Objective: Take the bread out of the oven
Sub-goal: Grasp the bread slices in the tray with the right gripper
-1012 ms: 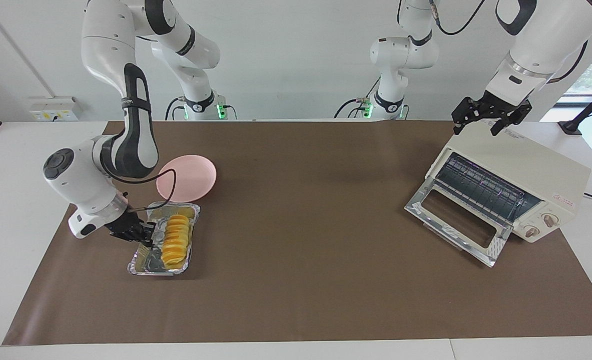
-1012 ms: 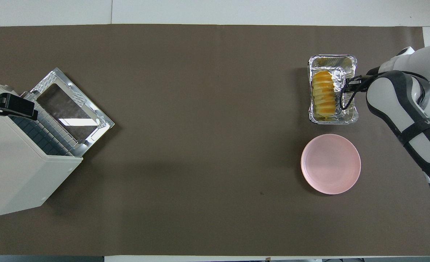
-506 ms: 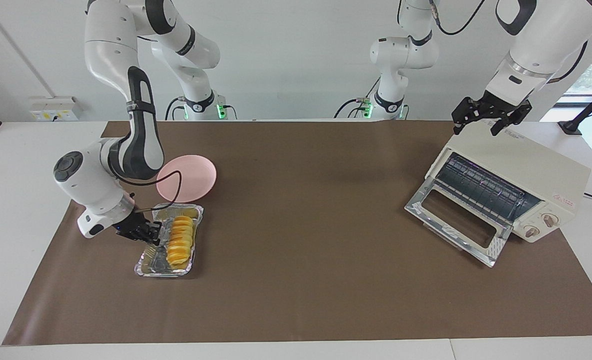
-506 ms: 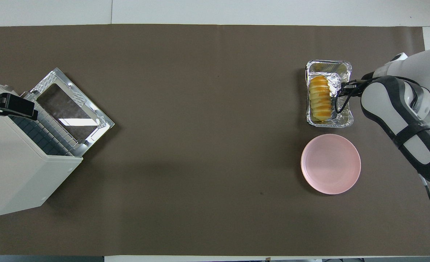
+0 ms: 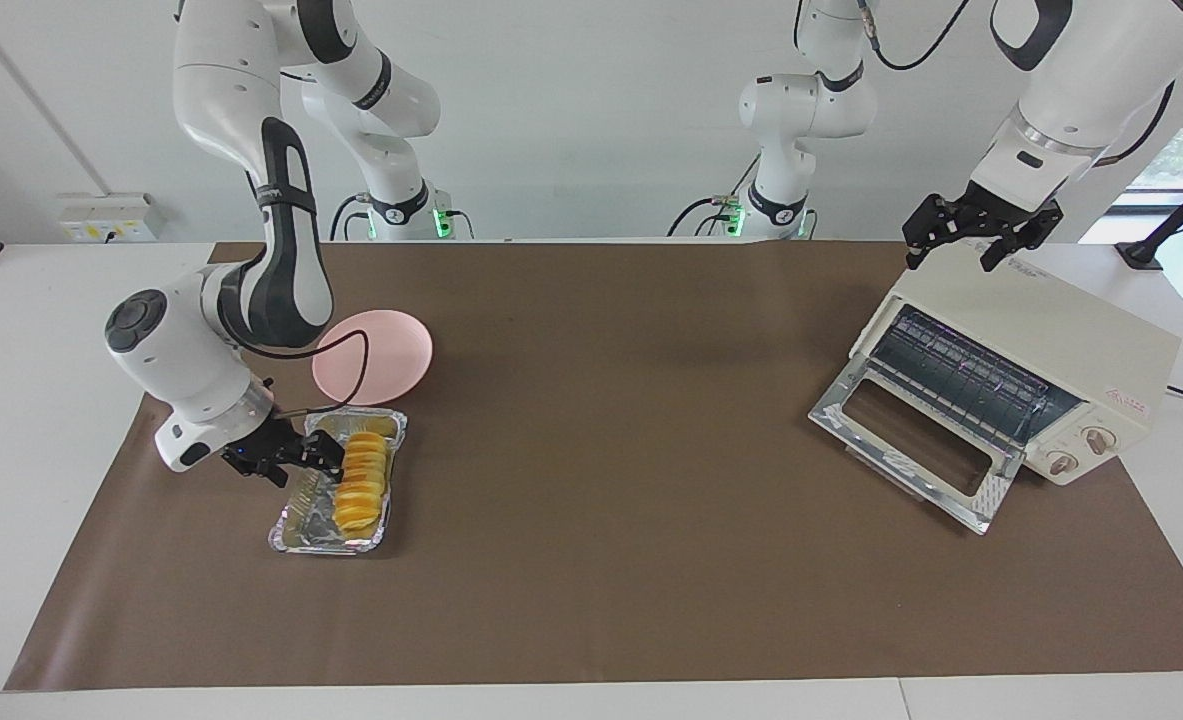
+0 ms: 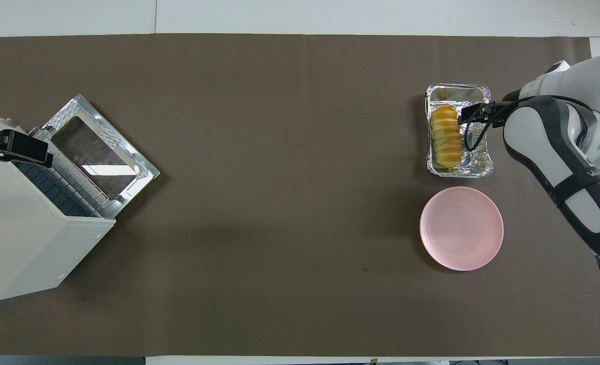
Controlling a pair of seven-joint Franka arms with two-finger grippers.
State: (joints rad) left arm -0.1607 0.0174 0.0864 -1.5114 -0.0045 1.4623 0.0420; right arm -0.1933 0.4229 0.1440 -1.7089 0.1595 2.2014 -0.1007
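My right gripper grabs the bread by its ridged upper end (image 6: 444,114) next, to move it out of the foil tray onto the pink plate (image 6: 461,228).
The golden ridged bread (image 5: 361,478) (image 6: 446,137) lies in a crinkled foil tray (image 5: 326,548) (image 6: 459,173) on the brown mat, at the right arm's end of the table. My right gripper (image 5: 311,458) (image 6: 466,115) is low over the tray's rim beside the bread, open and holding nothing. The cream oven (image 5: 1051,320) (image 6: 21,243) stands at the left arm's end with its glass door (image 5: 911,440) (image 6: 99,152) dropped open and its wire rack bare. Above the oven's top hangs my left gripper (image 5: 981,238) (image 6: 10,147), open and waiting.
A round pink plate (image 5: 376,355) (image 6: 461,228) sits beside the tray, nearer to the robots. The brown mat (image 5: 601,450) covers the table between the tray and the oven. The oven's two knobs (image 5: 1081,452) face away from the robots.
The right gripper lowered the tray with the bread onto the mat, then opened and let go of the tray's rim. The left arm stayed still.
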